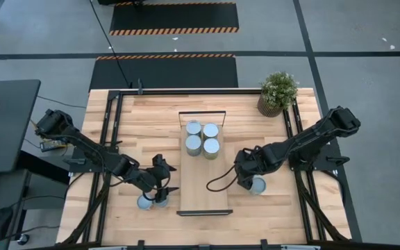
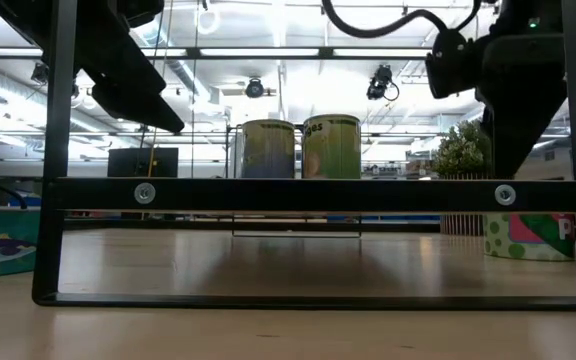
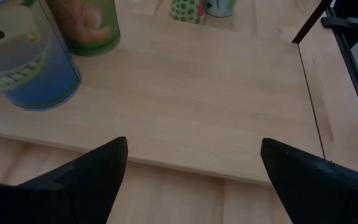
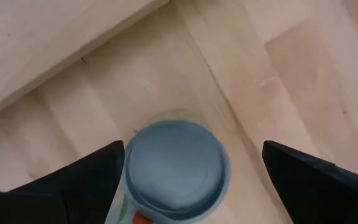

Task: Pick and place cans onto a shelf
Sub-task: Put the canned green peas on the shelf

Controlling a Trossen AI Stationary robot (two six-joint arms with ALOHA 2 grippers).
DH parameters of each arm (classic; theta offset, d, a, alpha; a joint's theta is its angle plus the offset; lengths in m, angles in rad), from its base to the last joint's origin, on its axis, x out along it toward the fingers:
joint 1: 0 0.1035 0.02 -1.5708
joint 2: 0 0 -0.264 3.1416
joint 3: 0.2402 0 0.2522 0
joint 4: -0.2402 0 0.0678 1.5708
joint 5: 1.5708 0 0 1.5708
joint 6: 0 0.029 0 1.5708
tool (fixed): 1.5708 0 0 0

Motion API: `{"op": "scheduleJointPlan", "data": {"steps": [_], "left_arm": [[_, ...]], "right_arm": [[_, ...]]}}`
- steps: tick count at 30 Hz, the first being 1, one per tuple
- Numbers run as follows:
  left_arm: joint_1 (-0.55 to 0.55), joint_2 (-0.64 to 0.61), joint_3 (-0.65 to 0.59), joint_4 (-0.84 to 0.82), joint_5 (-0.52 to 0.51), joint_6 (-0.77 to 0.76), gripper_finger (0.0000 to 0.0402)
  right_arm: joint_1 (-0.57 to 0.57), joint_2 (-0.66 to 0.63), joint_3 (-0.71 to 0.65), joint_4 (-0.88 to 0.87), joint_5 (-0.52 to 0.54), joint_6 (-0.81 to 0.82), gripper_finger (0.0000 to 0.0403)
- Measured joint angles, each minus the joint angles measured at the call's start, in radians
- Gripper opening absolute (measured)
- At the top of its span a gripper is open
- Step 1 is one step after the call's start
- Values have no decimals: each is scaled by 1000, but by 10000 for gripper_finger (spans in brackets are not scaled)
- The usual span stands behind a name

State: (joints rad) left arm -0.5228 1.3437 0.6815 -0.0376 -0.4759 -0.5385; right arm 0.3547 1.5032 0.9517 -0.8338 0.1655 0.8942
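The can should go onto the light wood shelf (image 1: 204,182), so my right gripper next needs to pick it up by its blue-grey top (image 1: 257,185) and then place it there.
The light wood shelf (image 1: 204,182) lies across the table's middle. Several cans (image 1: 202,139) stand on their bases at its far part; they also show in the low view (image 2: 331,147) and the left wrist view (image 3: 33,59). Two cans (image 1: 153,201) stand on the table left of the shelf, just near of my left gripper (image 1: 165,184), which is open and empty (image 3: 194,146) and faces the shelf board (image 3: 185,99). My right gripper (image 1: 247,182) is open over one can (image 4: 176,165) right of the shelf, with a finger on either side of its blue-grey top.
A potted plant (image 1: 278,92) stands at the table's far right corner. Black frame rails (image 1: 110,139) run along the table's left and right sides. The shelf's black end frame (image 2: 318,193) fills the low view. The shelf's near half is bare board.
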Motion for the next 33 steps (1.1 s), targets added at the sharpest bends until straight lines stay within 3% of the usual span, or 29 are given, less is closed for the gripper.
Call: {"op": "scheduleJointPlan", "data": {"steps": [15, 26, 33], "left_arm": [[0, 0, 0, -4, 1, 0, 375], [-2, 0, 0, -4, 2, 0, 375], [-2, 0, 0, -17, 3, -1, 375]], "right_arm": [[-8, 2, -69, 72, -57, 48, 386], [-48, -14, -69, -3, -54, -36, 384], [-78, -38, -69, -24, -99, -2, 384]]}}
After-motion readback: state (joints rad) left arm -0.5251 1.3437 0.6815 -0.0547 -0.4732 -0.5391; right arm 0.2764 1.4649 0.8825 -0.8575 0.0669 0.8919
